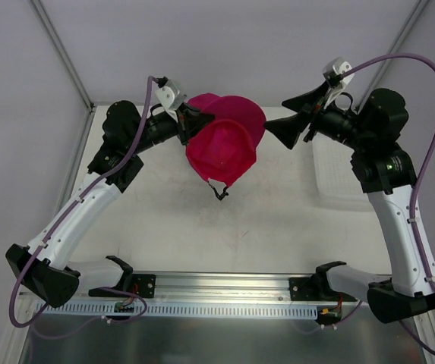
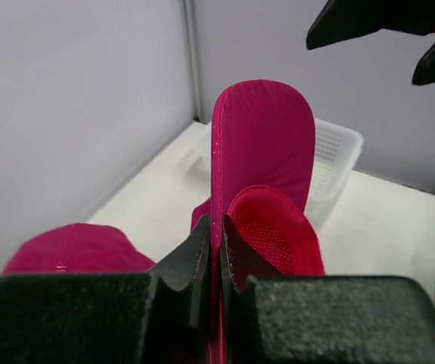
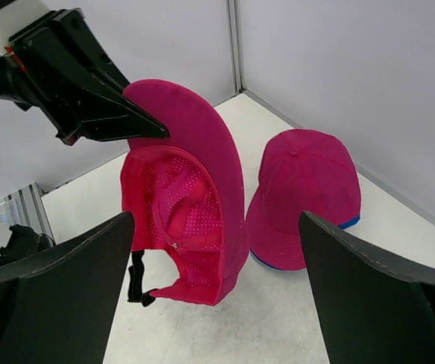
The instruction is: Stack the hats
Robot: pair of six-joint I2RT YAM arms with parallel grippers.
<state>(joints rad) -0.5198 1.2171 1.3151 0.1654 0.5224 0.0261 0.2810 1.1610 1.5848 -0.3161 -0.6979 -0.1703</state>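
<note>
The magenta pink hat's brim is the part my right gripper needs to reach and grab, opposite the left gripper. The hat's open inside then stays free for stacking.
My left gripper is shut on the brim of a magenta pink hat. That hat hangs above the table, brim up, with its open inside and black strap facing my right wrist camera. Behind it a second pink hat rests on the table over a blue hat, of which only a thin edge shows. My right gripper stands wide open just right of the held hat, with nothing between its fingers.
A white mesh tray lies at the right side of the table, under the right arm. Grey walls with metal posts close the back and sides. A metal rail runs along the near edge between the arm bases.
</note>
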